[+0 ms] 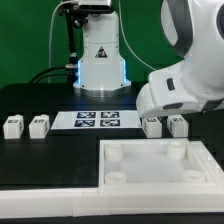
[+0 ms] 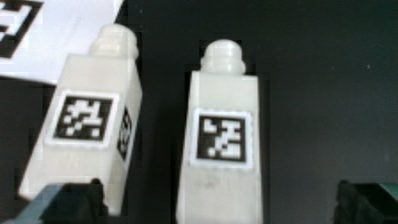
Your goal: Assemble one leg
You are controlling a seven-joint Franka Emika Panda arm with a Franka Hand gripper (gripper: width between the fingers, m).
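Note:
My gripper needs to move down first and then close on the rightmost leg. Its open fingers are above the rightmost leg's tagged top side, so they would miss if I closed now.
In the wrist view two white legs lie side by side on the black table, each with a round peg at one end and a square tag on its face: one leg (image 2: 86, 120) and the other leg (image 2: 222, 130). My gripper (image 2: 217, 205) is open, above them. Its dark fingertips (image 2: 370, 200) stand either side of the second leg, and one fingertip overlaps the end of the first. In the exterior view these two legs (image 1: 152, 126) (image 1: 178, 125) sit under my arm's white wrist (image 1: 175, 90), which hides the fingers. Two more legs (image 1: 13, 126) (image 1: 39, 125) stand at the exterior view's left.
The marker board (image 1: 98, 121) lies on the table between the leg pairs; its corner shows in the wrist view (image 2: 36, 40). The large white tray-like part (image 1: 150, 150) with round corner sockets lies at the front. The robot base (image 1: 98, 60) stands at the back.

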